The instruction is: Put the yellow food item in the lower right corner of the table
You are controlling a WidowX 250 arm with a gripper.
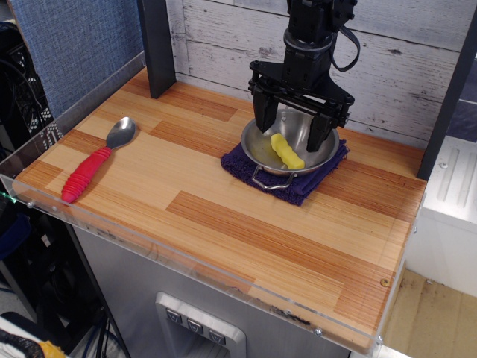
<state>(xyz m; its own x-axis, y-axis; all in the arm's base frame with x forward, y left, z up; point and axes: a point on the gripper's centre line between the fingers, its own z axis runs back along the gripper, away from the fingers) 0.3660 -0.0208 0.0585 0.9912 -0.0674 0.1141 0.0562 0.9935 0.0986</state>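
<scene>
Next, my gripper picks up the yellow food item by its middle [286, 152] to put it in the lower right corner of the table.
The yellow food item [287, 151], a small bumpy yellow piece, lies inside a metal pan [256, 151] on a dark purple cloth [237, 165] at the back middle of the wooden table [246, 224]. My gripper [291, 133] hangs just above the pan with its two black fingers spread wide, one on each side of the yellow piece. It is open and holds nothing.
A spoon [95, 160] with a red ridged handle lies near the table's left edge. A black post [155, 45] stands at the back left. A clear acrylic rim [149, 250] runs along the front and left edges. A white plank wall is behind.
</scene>
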